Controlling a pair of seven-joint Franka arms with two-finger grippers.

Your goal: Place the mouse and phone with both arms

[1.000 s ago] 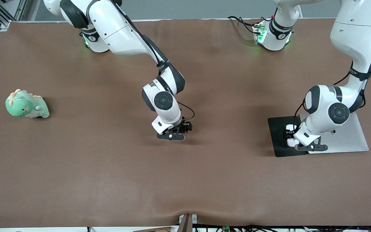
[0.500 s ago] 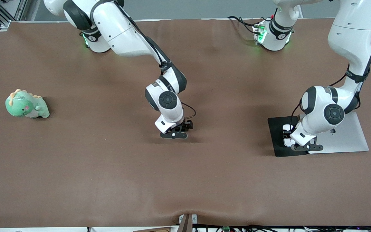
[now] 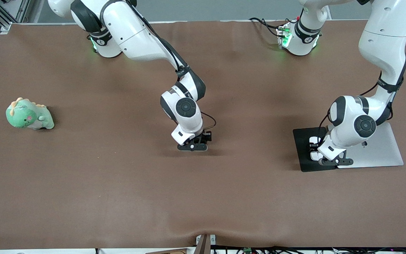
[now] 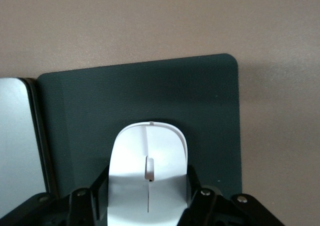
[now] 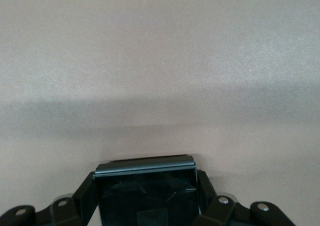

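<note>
The white mouse (image 4: 147, 151) sits low on the black pad (image 4: 100, 111), inside the pad's edges, so it is time to open my left gripper now and release the mouse.
My left gripper (image 3: 321, 152) is shut on the white mouse (image 4: 148, 161), low over the black pad (image 3: 303, 157). I cannot tell whether the mouse touches the pad. In the front view only white bits of the mouse (image 3: 314, 155) show past the hand. My right gripper (image 3: 194, 144) is shut on the black folded phone (image 5: 145, 193) and holds it low over the bare brown table (image 3: 203, 197) near its middle. In the front view the phone is mostly hidden by the hand.
A silver flat slab (image 3: 382, 150) lies beside the black pad (image 4: 100, 116), under the left arm. It also shows in the left wrist view (image 4: 17, 146). A green dinosaur plush (image 3: 29, 114) sits at the right arm's end of the table.
The right gripper has carried the phone a little toward the left arm's end. The left gripper has shifted slightly over the black pad with the mouse, then held still.
</note>
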